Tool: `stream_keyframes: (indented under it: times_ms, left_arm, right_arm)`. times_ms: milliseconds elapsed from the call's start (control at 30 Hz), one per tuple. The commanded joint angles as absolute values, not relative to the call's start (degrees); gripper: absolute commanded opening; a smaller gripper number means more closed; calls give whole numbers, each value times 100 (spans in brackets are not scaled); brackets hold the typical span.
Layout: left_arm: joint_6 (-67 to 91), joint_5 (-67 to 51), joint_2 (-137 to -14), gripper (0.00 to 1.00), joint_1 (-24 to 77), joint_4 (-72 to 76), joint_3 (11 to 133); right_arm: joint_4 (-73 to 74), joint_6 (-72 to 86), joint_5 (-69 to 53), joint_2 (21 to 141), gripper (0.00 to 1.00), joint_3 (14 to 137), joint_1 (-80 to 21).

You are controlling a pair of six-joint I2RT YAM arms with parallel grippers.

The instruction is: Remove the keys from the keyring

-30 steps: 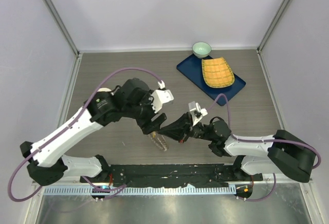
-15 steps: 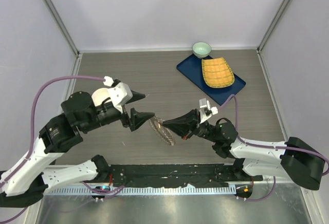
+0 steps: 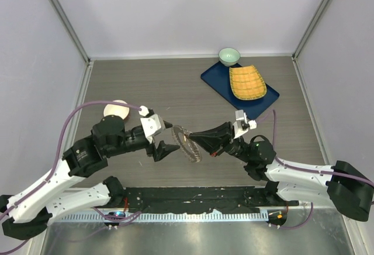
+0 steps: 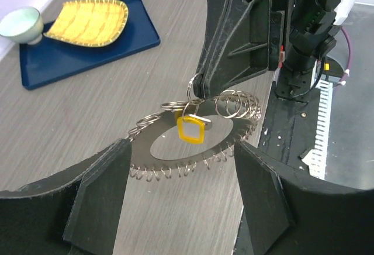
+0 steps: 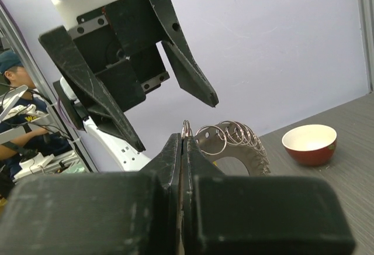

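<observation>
My left gripper's fingers stop short of the yellow key, so closing now would miss it. My left gripper moves toward the key first, then closes on it.
The keyring [image 3: 186,143] is a flat grey metal ring fringed with small wire loops, held edge-up above the table. In the left wrist view it [image 4: 146,148] shows as a flattened oval, and a key with a yellow head [image 4: 191,130] hangs on it. My right gripper [image 3: 196,137] is shut on a small loop [image 5: 185,127] at the ring's rim [image 5: 254,158]; its tips also show in the left wrist view [image 4: 196,85]. My left gripper [image 3: 168,137] is open just left of the ring, with one finger [image 4: 99,196] on each side below it.
A blue tray [image 3: 213,76] with a yellow woven dish [image 3: 247,82] lies at the back right, with a green bowl [image 3: 229,55] behind it. A red bowl with a cream inside [image 3: 117,110] stands on the left, behind my left arm. The table's near rail runs along the bottom.
My left gripper rose a little and stayed open beside the ring. My right gripper lifted the ring and shifted slightly right.
</observation>
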State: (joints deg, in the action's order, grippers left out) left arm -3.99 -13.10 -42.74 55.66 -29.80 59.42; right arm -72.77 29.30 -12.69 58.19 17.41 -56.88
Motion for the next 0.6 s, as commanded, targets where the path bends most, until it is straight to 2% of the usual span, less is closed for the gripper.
stream_keyframes:
  times_ms: [0, 67, 100, 133, 200, 367, 567]
  left_arm:
    - [-747, -1398, -4070, 76, 5590, -2251, 5705]
    - [-730, -1344, -4069, 77, 5590, -1901, 5503]
    - [-703, -1406, -4069, 85, 5590, -1742, 5406]
    - [-686, -1485, -4069, 89, 5590, -1549, 5301]
    - [-511, -1293, -4069, 91, 5599, -951, 4993]
    - [-369, -582, -4184, 91, 5634, -187, 4703]
    - [-211, -405, -4175, 89, 5660, 544, 4386]
  right_arm:
    - [-9554, 3067, -941, 5634, 1, 2004, -5713]
    - [-9554, 3085, -897, 5616, 1, 2021, -5713]
    - [-9554, 3102, -844, 5608, 1, 2039, -5713]
    - [-9554, 3103, -818, 5607, 1, 2056, -5713]
    - [-9554, 3103, -774, 5616, 1, 2100, -5704]
    - [-9554, 3094, -598, 5608, 1, 2180, -5713]
    - [-9554, 3023, -440, 5572, 1, 2180, -5704]
